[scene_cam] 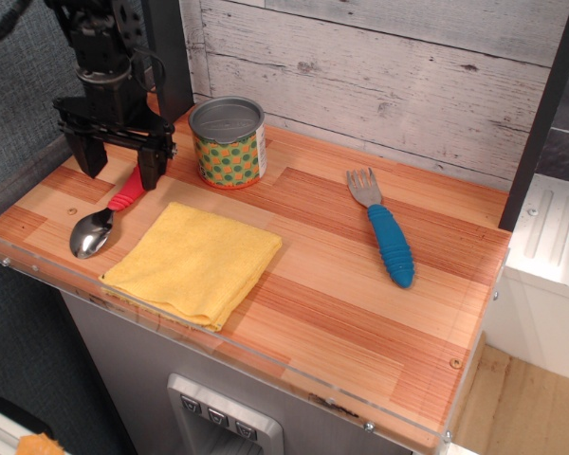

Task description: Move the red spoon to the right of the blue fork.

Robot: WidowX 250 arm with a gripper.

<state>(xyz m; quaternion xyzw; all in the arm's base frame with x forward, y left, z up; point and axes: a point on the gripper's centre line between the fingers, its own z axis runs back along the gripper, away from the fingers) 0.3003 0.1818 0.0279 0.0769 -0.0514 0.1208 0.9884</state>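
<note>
The robot should next grip the red spoon by its ribbed handle. The gripper then needs to put the spoon down beside the blue fork.
The red spoon lies at the left of the wooden counter, silver bowl toward the front edge, red ribbed handle pointing back. My gripper is open and hangs just above the upper part of the handle, one finger on each side, hiding the handle's far end. The blue fork lies at the right of the counter, tines toward the back wall, blue handle toward the front.
A can with a green and orange dotted label stands just right of my gripper. A folded yellow cloth lies beside the spoon at the front. The counter ends in a clear plastic front lip.
</note>
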